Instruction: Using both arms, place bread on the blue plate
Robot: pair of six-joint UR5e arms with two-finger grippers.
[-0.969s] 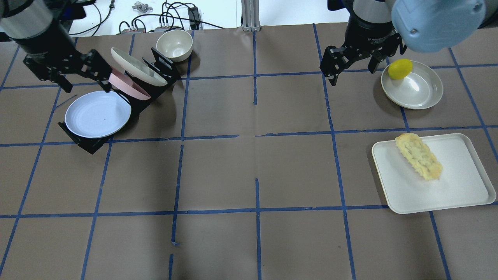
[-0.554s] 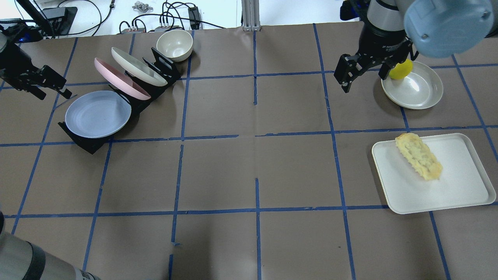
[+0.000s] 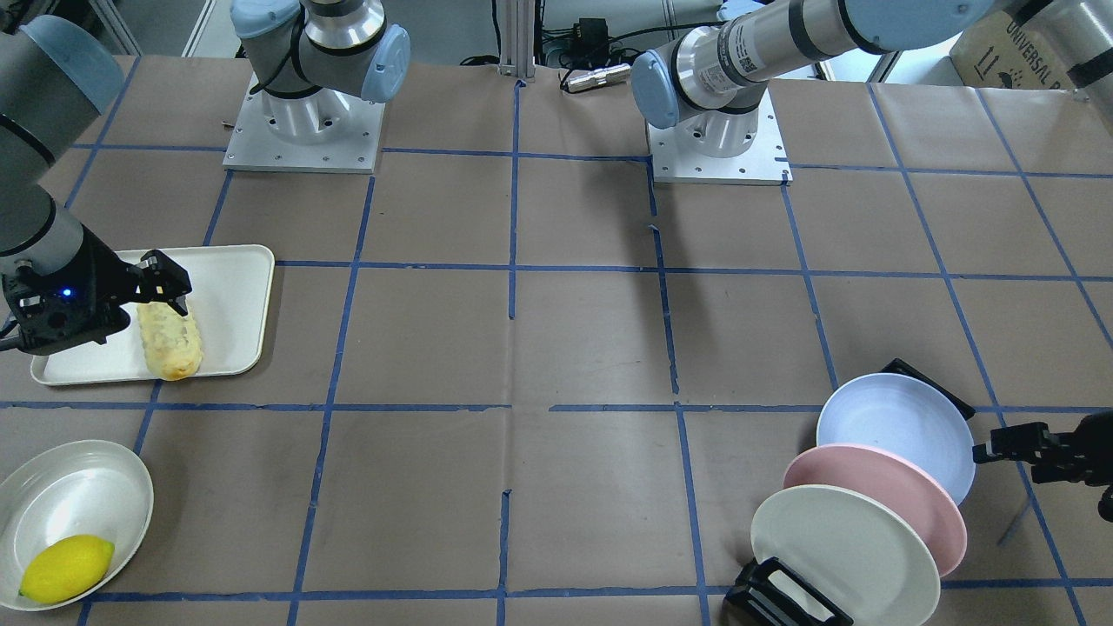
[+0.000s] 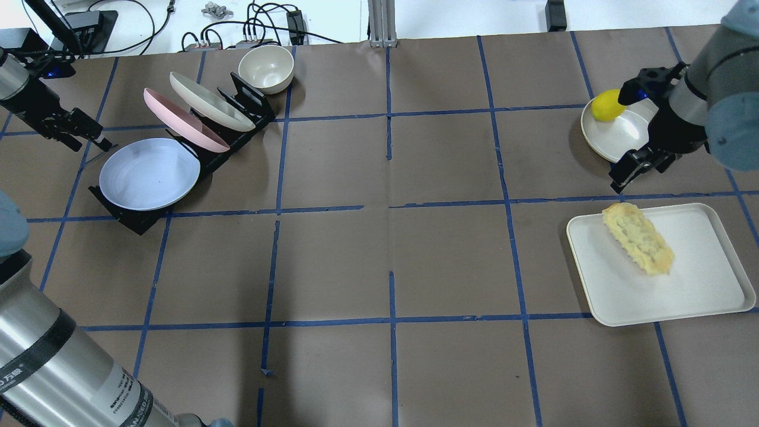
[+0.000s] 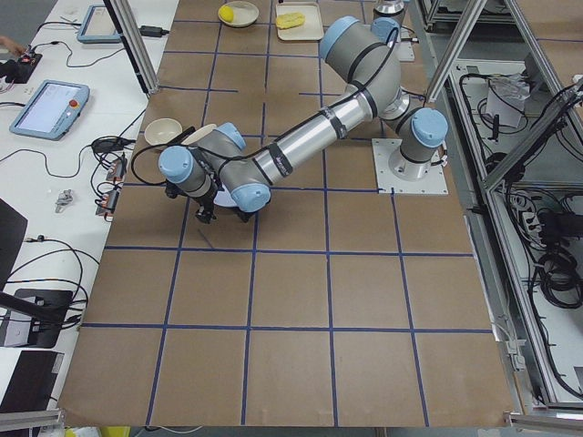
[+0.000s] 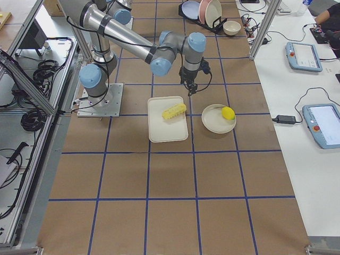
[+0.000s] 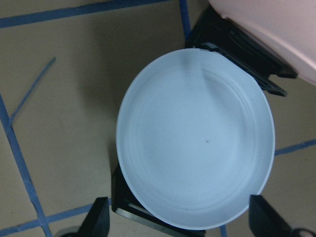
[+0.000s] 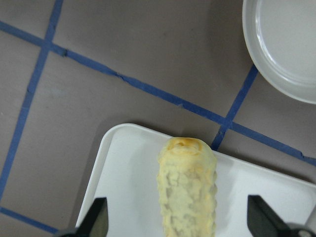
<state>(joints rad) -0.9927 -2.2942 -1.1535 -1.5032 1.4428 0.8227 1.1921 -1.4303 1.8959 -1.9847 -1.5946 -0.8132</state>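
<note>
My left gripper pinches the blue plate by its thin rim [image 3: 972,454] next, since the plate's broad side [image 3: 895,429] spreads wider than my open fingers.
The bread [image 4: 638,238] lies diagonally on a white tray [image 4: 699,284]; it also shows in the right wrist view [image 8: 187,192] and the front view [image 3: 169,339]. My right gripper [image 4: 618,139] is open and empty. It hangs just beyond the tray's far edge, and its fingertips [image 8: 96,217] frame the far end of the bread from above. The blue plate [image 4: 148,174] leans in the front slot of a black rack [image 4: 133,220] and fills the left wrist view [image 7: 197,138]. My left gripper [image 4: 89,141] is open and empty, beside the plate's far left rim.
A pink plate [image 4: 184,126] and an off-white plate [image 4: 209,101] stand in the same rack behind the blue one. A cream bowl [image 4: 265,68] sits behind the rack. A yellow lemon [image 4: 605,105] lies on an off-white plate [image 4: 628,127] just beyond the tray.
My left gripper has moved left off the rack and now sits beside the blue plate's outer rim. My right gripper has swung right, past the lemon plate, toward the tray's far edge.
</note>
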